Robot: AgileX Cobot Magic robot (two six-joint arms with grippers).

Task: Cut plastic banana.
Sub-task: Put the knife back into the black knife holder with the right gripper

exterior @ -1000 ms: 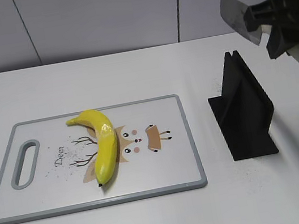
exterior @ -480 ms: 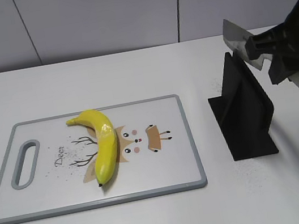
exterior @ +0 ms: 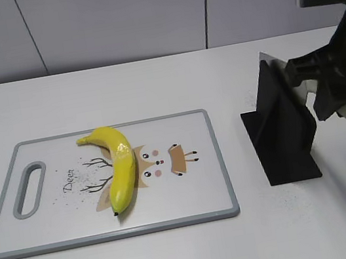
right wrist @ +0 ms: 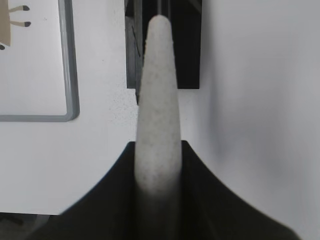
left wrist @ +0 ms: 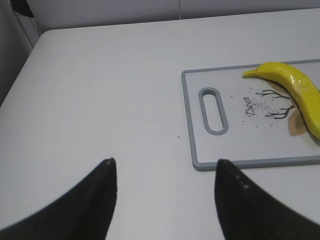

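Observation:
I can let go of the knife with my right gripper now, and it would stay in the black knife stand, because its blade is in the knife stand's top slot.
The plastic banana [exterior: 120,165] lies whole on the white, grey-rimmed cutting board [exterior: 191,199], at about the board's middle, over a deer drawing. It also shows in the left wrist view [left wrist: 295,82] on the board [left wrist: 250,145]. My right gripper [exterior: 324,81] is shut on a knife with a white speckled handle [right wrist: 157,75]. It holds the knife blade [exterior: 270,61] at the top slot of the black knife stand [exterior: 283,131]. My left gripper [left wrist: 166,161] is open and empty above bare table, left of the board's handle end.
The black stand [right wrist: 187,50] sits on the white table right of the board, with a gap between them. The board's handle slot [left wrist: 213,111] is at its left end. A grey wall runs behind the table.
My right gripper has come down and left with the knife, bringing the blade from above the stand to its top slot. The banana and board have not moved.

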